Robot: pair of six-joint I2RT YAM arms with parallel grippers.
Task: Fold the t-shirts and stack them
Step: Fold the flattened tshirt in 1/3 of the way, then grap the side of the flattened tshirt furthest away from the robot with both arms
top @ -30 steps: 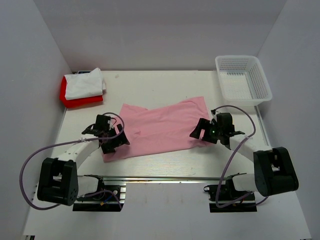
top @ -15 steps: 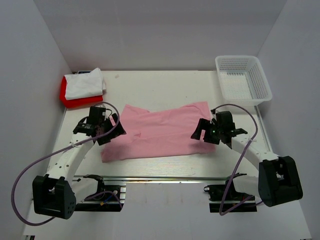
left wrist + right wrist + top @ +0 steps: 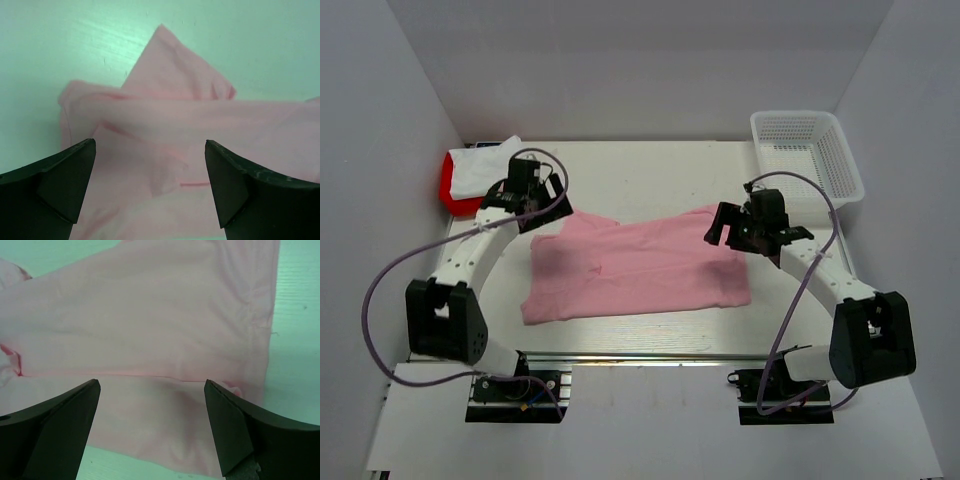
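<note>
My left gripper grabs the light pink t-shirt (image 3: 640, 268) by the tip of its far protruding flap (image 3: 577, 214) next, to fold the flap nearward over the t-shirt's body.
The light pink t-shirt (image 3: 640, 268) lies spread out, somewhat wrinkled, in the middle of the table. My left gripper (image 3: 542, 207) is open and empty above its far left corner; the pink cloth (image 3: 165, 120) lies between and beyond my jaws (image 3: 150, 190). My right gripper (image 3: 720, 226) is open and empty above the shirt's far right part; in the right wrist view the shirt (image 3: 150, 325) fills most of the frame, with bare table at the right and bottom. The folded white t-shirt (image 3: 485, 168) lies on the folded red one (image 3: 460, 200) at the far left.
A white plastic mesh basket (image 3: 840, 175) stands at the far right corner. White walls enclose the table on three sides. A metal rail (image 3: 640, 355) runs along the near edge by the arm bases.
Both grippers have moved from the shirt's near corners to its far side. The left one went furthest, up towards the stack. The shirt's near edge now lies flat and uncovered.
</note>
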